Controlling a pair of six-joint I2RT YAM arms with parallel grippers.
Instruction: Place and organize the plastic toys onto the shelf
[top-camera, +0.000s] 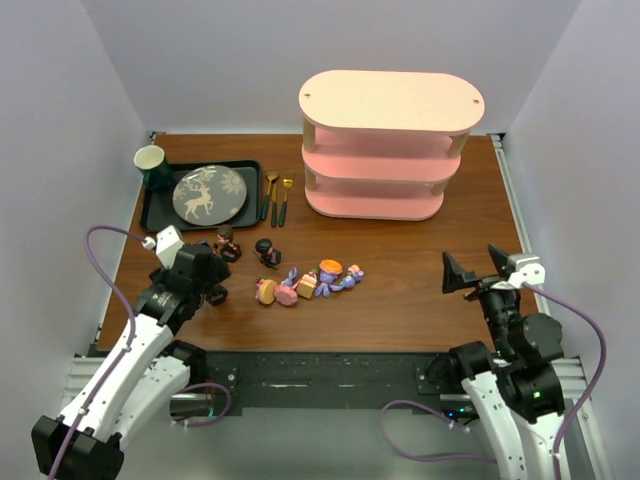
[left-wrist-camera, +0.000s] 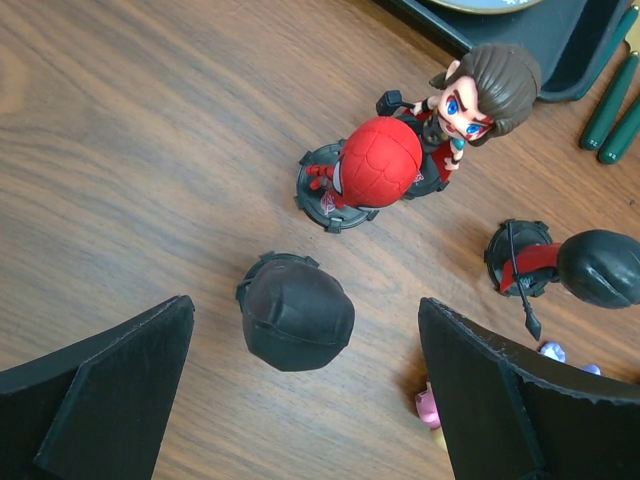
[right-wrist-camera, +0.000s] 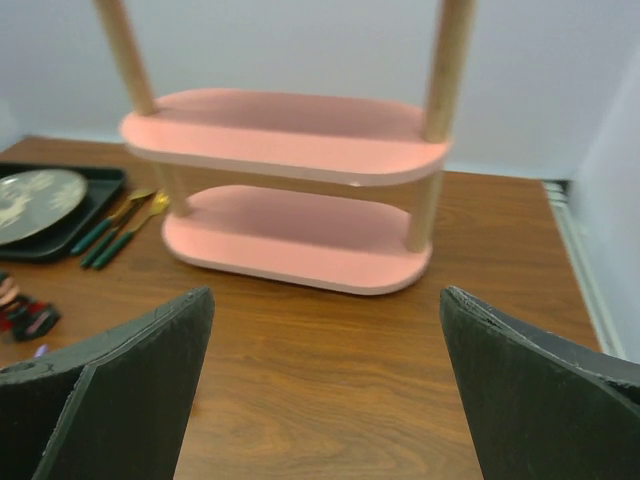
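Note:
The black-headed dark toy should stand on the pink shelf with its base free, so my left gripper will next grab the toy by its black head (top-camera: 215, 294) (left-wrist-camera: 298, 316).
The pink three-tier shelf (top-camera: 390, 150) stands at the back right and fills the right wrist view (right-wrist-camera: 290, 190). The toys lie mid-table: dark figurines (top-camera: 228, 243) (top-camera: 268, 250), pink ones (top-camera: 266, 291) and purple-blue bunnies (top-camera: 330, 275). My left gripper (top-camera: 205, 272) is open above a black-helmeted figurine (left-wrist-camera: 295, 315), which stands between the fingers (left-wrist-camera: 110, 400) without touching them. A red-headed figurine (left-wrist-camera: 375, 165), a brown-haired one (left-wrist-camera: 490, 90) and a black-and-red one (left-wrist-camera: 565, 265) stand just beyond it. My right gripper (top-camera: 478, 272) is open and empty, facing the shelf from well short of it.
A black tray (top-camera: 160, 205) with a grey deer plate (top-camera: 208, 193) and a green cup (top-camera: 152, 163) sits at the back left. Gold spoons with green handles (top-camera: 278, 198) lie between tray and shelf. Bare wood lies between my right gripper and the shelf.

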